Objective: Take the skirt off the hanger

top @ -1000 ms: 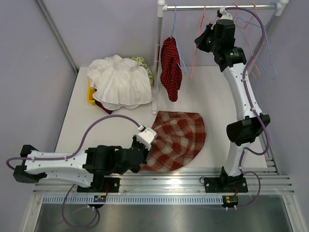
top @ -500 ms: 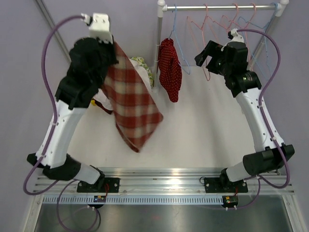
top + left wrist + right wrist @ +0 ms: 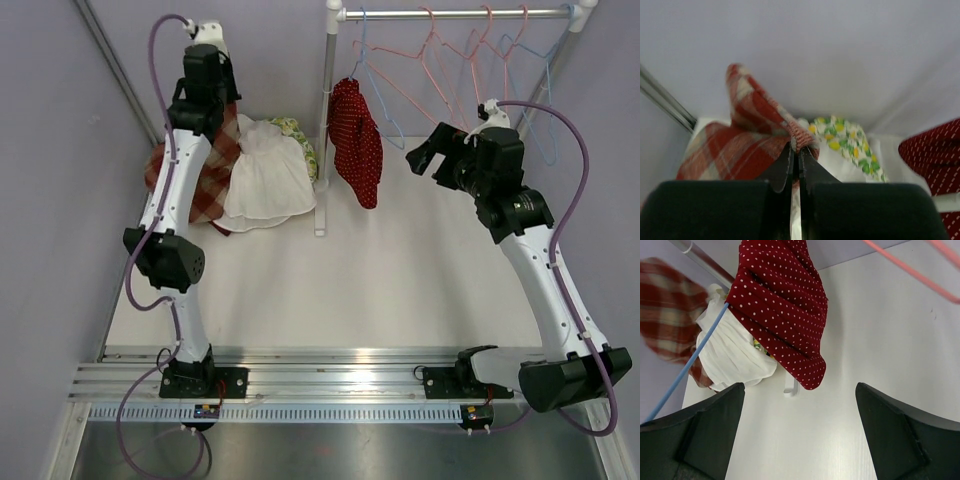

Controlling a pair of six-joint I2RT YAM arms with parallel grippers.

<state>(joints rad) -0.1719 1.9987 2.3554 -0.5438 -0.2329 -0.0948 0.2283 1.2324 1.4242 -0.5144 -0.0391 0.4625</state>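
Note:
My right gripper is to grab the blue hanger by its bare arm [image 3: 386, 112] [image 3: 689, 364] next, away from the dark red skirt. The skirt will then be free to pull off.
A dark red skirt with white dots [image 3: 357, 140] hangs on a blue hanger [image 3: 362, 55] at the left end of the rack rail [image 3: 450, 14]; the right wrist view shows this skirt [image 3: 782, 310] and the hanger's arm [image 3: 687, 367]. My right gripper [image 3: 425, 158] is open and empty, to the right of the skirt and apart from it [image 3: 800, 387]. My left gripper [image 3: 212, 115] is raised at the back left, shut [image 3: 796, 149] on the edge of a red plaid skirt [image 3: 735, 155] that drapes over the clothes pile [image 3: 195, 175].
A white garment [image 3: 268, 175] and a floral one [image 3: 295, 135] lie in the pile at the back left. The rack post [image 3: 325, 120] and its foot [image 3: 320, 228] stand beside them. Several empty pink and blue hangers [image 3: 450, 50] hang along the rail.
The left arm swung the plaid skirt from the table's front up to the back-left pile. The right gripper opened and drew down and away from the rail.

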